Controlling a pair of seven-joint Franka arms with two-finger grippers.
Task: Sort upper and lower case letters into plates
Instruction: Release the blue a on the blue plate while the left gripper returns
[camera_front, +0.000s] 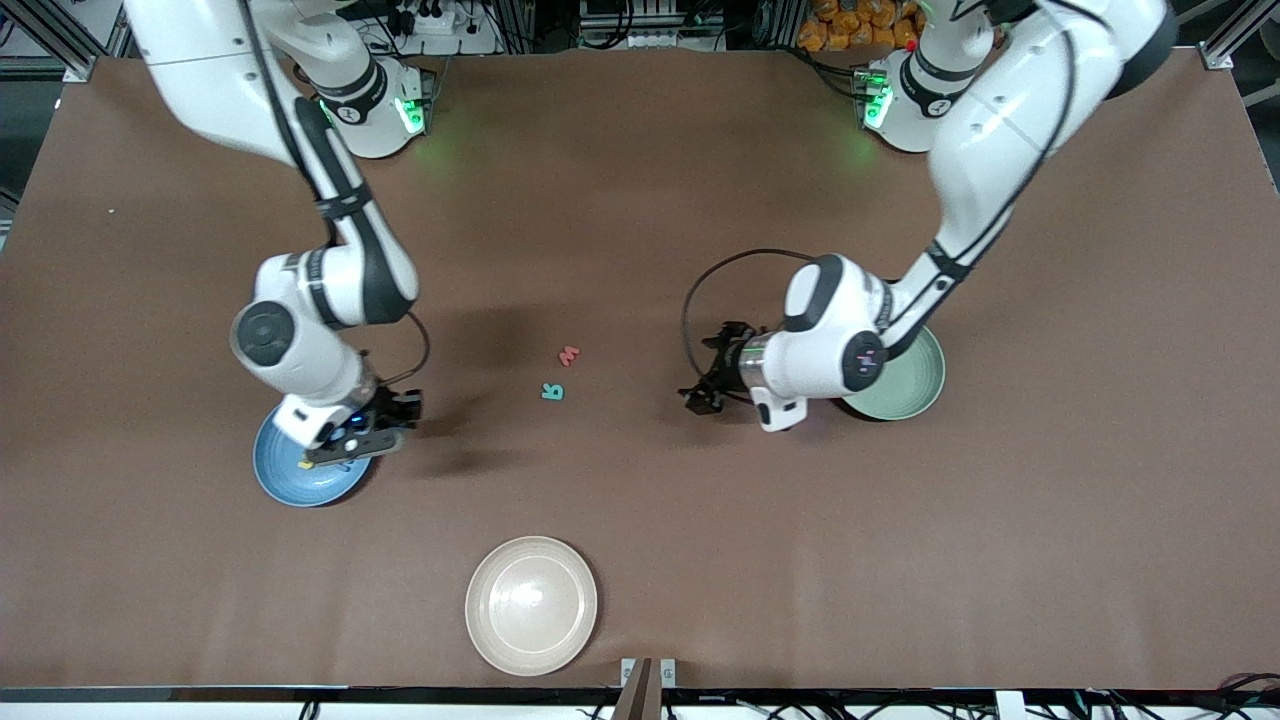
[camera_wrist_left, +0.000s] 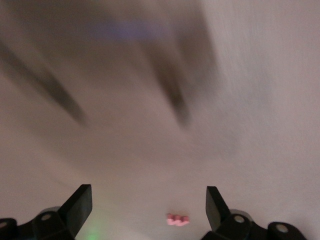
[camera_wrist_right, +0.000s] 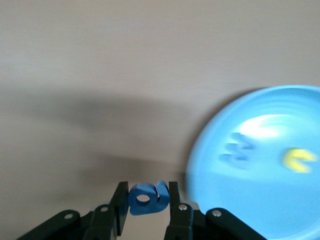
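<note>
The blue letter hangs short of the blue plate's inside in the wrist view, so my right gripper now moves it toward the inside before letting go.
My right gripper is shut on a small blue letter, held just above the rim of the sky blue plate. In that plate lie another blue letter and a yellow letter. In the front view the right gripper hangs over the blue plate. My left gripper is open and empty beside the mint green plate, low over the table. A red letter and a teal letter lie on the table between the arms. The red letter shows between the left gripper's spread fingers.
A cream-beige plate sits near the table's front edge, nearer the camera than the letters. A black cable loops from the left wrist. The left arm's forearm covers part of the green plate.
</note>
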